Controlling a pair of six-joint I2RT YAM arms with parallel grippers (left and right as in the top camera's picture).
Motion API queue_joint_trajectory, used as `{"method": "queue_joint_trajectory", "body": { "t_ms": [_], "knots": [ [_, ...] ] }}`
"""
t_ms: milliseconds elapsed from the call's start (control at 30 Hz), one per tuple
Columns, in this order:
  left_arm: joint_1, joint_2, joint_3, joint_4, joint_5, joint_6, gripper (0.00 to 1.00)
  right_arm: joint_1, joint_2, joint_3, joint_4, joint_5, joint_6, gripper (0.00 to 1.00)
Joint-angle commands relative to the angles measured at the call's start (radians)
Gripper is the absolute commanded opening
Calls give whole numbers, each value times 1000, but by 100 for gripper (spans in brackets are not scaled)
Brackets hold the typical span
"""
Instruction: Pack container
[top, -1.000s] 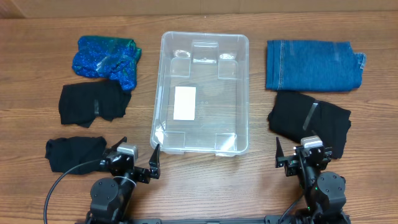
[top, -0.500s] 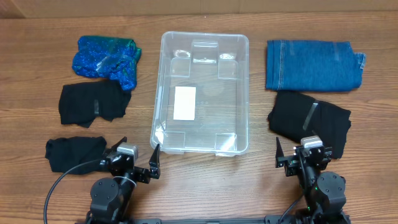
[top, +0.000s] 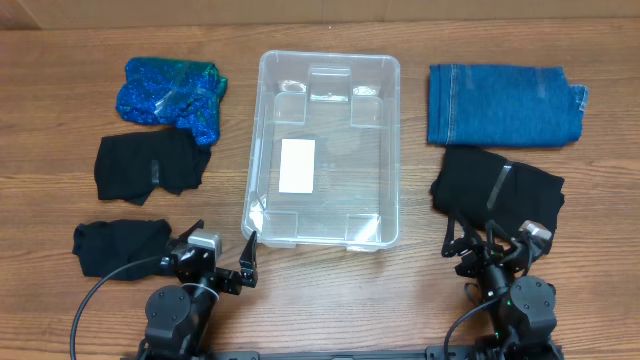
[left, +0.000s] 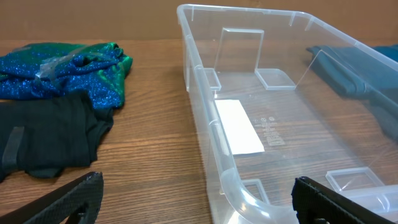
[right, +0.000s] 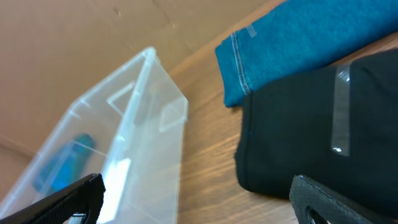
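Note:
My right gripper grabs the folded blue jeans by the end farthest from the container (top: 322, 150) next, to lay them lengthwise inside.
The clear plastic container (top: 322, 150) stands in the middle of the table, with a white label on its bottom; it also shows in the left wrist view (left: 280, 118) and the right wrist view (right: 124, 155). Nothing is inside it. My left gripper (top: 215, 262) is open and empty near the container's front left corner. My right gripper (top: 488, 250) is open and empty, tilted, just in front of a folded black garment (top: 498, 195). Folded blue jeans (top: 505, 105) lie behind that garment.
On the left lie a shiny blue-green garment (top: 170, 92), a black garment (top: 148, 167) and another black garment (top: 115, 245) near the left arm. Bare wooden table (top: 340, 300) runs along the front between the arms.
The right wrist has rolled, so its gripper now sits tilted. The left arm and all garments have not moved.

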Motion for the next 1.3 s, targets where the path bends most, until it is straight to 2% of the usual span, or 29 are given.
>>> {"method": "queue_joint_trajectory", "body": {
  "t_ms": [0,100,167,400,500,600,733,900,967,1067,1267],
  "knots": [
    [10,-4,-8,5,-7,19,100,-4,-11,-4,46,-2,129,100],
    [10,-4,-8,5,-7,19,100,-4,25,23,110,-53,132,100],
    [10,-4,-8,5,-7,19,100,-6,99,80,140,-48,76,100],
    [10,-4,-8,5,-7,19,100,-14,689,555,117,13,-129,100],
    [10,-4,-8,5,-7,19,100,-64,854,706,59,12,-128,100],
    [10,-4,-8,5,-7,20,100,-236,1028,858,19,-126,-182,100],
    [10,-4,-8,5,-7,19,100,-490,1178,923,21,-333,-262,100],
    [10,-4,-8,5,-7,20,100,-724,1356,928,72,-349,-308,100],
    [10,-4,-8,5,-7,19,100,-787,1445,929,125,-354,-324,100],
    [10,-4,-8,5,-7,19,100,-807,1593,977,149,-360,-389,100],
    [10,-4,-8,5,-7,19,100,-840,1920,1275,23,-430,-464,100]
  ]
}}
